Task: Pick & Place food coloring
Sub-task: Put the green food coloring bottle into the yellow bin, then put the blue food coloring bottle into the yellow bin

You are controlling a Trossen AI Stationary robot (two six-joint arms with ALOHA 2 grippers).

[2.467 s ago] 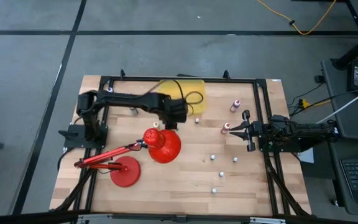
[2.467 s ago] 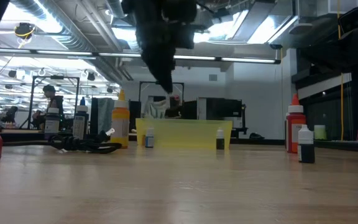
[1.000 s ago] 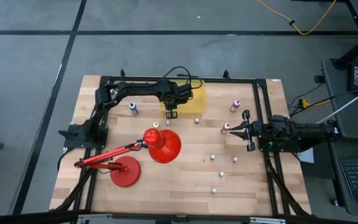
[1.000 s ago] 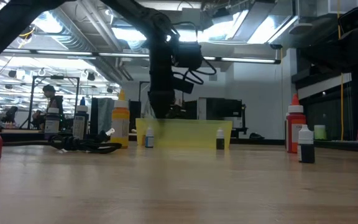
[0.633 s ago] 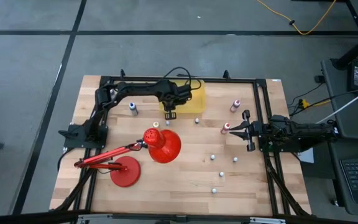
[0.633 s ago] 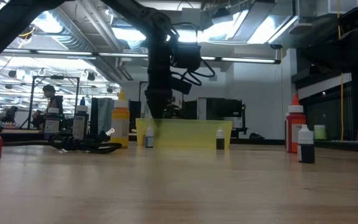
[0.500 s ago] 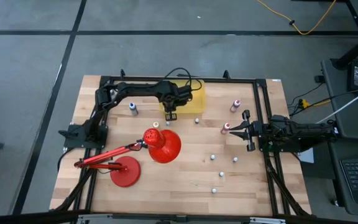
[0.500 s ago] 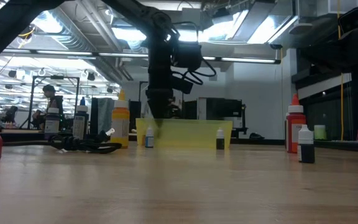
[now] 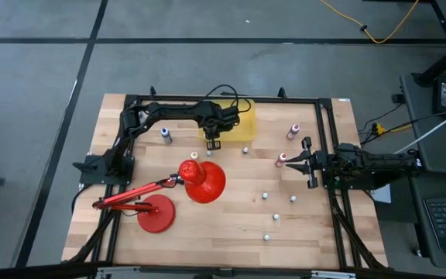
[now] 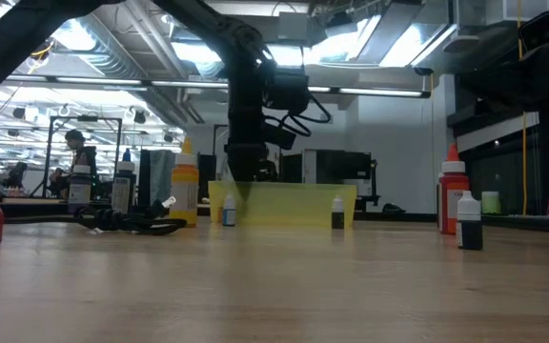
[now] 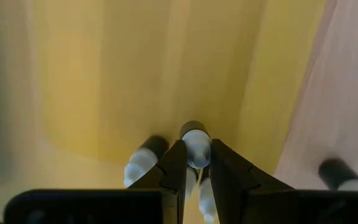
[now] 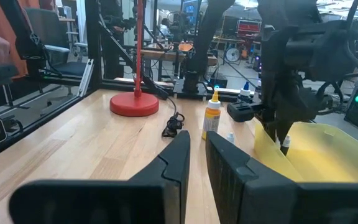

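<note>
The robot should open its left gripper, because the small bottle [image 11: 196, 146] sits as low as the bottles next to it in the yellow bin and would stay there.
My left gripper [image 9: 213, 142] hangs over the near-left corner of the translucent yellow bin [image 9: 237, 118], pointing steeply down and shut on a small food coloring bottle [image 11: 195, 144] with a white cap and dark body. A like bottle [image 11: 143, 159] lies on the bin's floor beside it. Other food coloring bottles stand on the table: a blue one [image 9: 166, 136], a pink one [image 9: 292, 131], a red one [image 9: 282, 160] and several tiny ones [image 9: 276, 218]. My right gripper [image 9: 309, 163] waits shut at the table's right side. My left gripper pinches the bottle at its white cap end [image 11: 197, 154] between its two fingertips [image 11: 174, 163]. The fingers come from above, slanting down. The dark body points away below the fingers, over the bin's yellow floor; whether it touches the floor I cannot tell.
A red desk lamp [image 9: 200, 180] with its round base [image 9: 156, 215] fills the table's near left. A dark-bodied bottle [image 11: 338, 175] stands just outside the bin. A yellow squeeze bottle [image 10: 185, 181] and a red-capped one [image 10: 453, 195] stand toward the back.
Within the last second my left gripper has sunk a little toward the bin. Before that, my left gripper went from beside the lamp's shade toward the table's far edge, to the bin's near-left corner.
</note>
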